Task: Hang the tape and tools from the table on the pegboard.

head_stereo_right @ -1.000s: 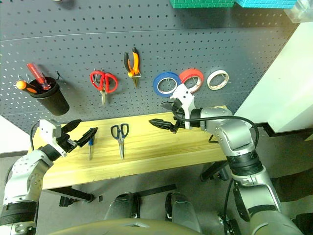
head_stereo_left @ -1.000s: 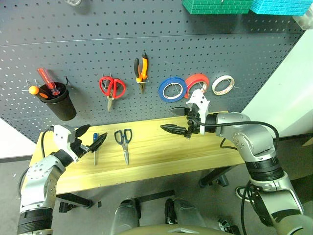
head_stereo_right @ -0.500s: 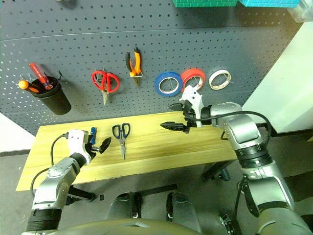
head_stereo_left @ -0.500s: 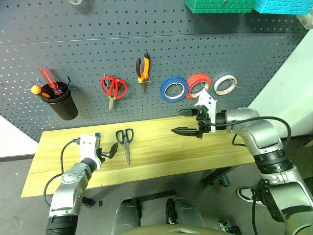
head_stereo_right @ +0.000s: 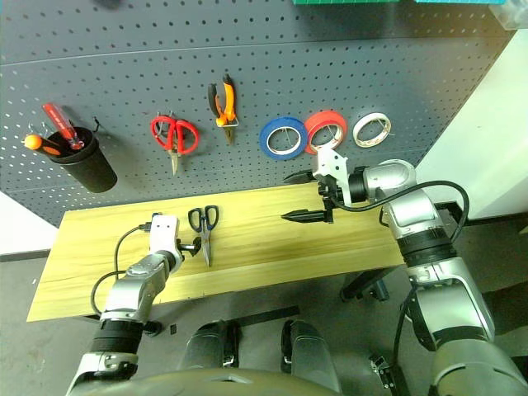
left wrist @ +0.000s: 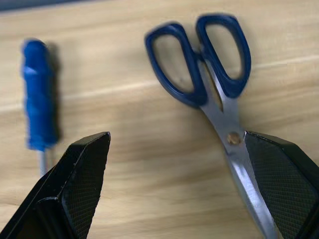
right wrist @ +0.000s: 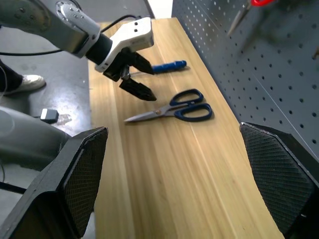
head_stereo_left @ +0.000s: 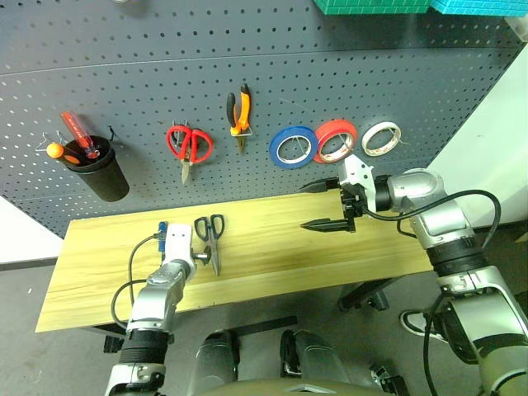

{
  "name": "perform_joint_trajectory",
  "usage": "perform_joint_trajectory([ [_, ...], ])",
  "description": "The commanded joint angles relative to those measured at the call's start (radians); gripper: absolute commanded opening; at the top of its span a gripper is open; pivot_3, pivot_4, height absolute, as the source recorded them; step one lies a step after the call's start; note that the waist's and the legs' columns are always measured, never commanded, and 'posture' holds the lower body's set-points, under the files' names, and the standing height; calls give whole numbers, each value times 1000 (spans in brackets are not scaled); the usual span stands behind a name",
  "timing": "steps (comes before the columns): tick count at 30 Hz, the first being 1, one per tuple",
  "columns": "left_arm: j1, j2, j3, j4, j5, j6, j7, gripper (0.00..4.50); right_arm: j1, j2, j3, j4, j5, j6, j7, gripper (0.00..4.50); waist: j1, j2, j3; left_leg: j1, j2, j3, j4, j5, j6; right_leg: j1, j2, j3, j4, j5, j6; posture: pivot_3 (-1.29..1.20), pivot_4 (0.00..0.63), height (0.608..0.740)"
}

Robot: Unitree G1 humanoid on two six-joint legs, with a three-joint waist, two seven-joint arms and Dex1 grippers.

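One finger of my left gripper is above the scissors' blade, and bare wood is between my fingers. My left gripper should move about 3 cm across toward the scissors and about 2 cm down before it closes on them, because it would miss them if it closed now.
The blue tape and the orange-and-black pliers hang on the dark pegboard. On the light wooden table lie the dark blue scissors and the small blue screwdriver, side by side. My left gripper is open, low over the wood between them, with one finger by the screwdriver's shaft and the other over the scissors' blade. My right gripper hangs open and empty above the table's right half, below the tape rolls, pointing left.
Red scissors, a red tape roll and a white tape roll hang on the board. A black cup with red and orange screwdrivers hangs at the left. Green and teal boxes sit above. A pale wall stands at the right.
My left gripper has swung down and to the right, from the table's left end to between the screwdriver and scissors. My right gripper has drifted a little right and rolled, still open.
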Motion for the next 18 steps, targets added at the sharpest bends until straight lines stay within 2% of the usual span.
perform_joint_trajectory([
  [1,-56,-19,-6,20,13,42,28,4500,-50,-13,-12,20,-24,-45,20,4470,0,0,0,0,0,0,0,0,0,0,0,0,0,0,0,72,156,740],
  [7,-130,-76,21,92,28,149,125,4500,-74,-45,-6,62,-51,-73,98,4470,-1,0,0,0,0,0,0,0,1,0,2,0,0,0,0,65,143,740],
  [18,-241,-163,145,199,-4,322,250,4500,-118,-4,-14,154,-99,-143,79,4470,-3,-1,0,0,0,-2,0,0,1,0,4,0,0,0,0,44,154,740],
])
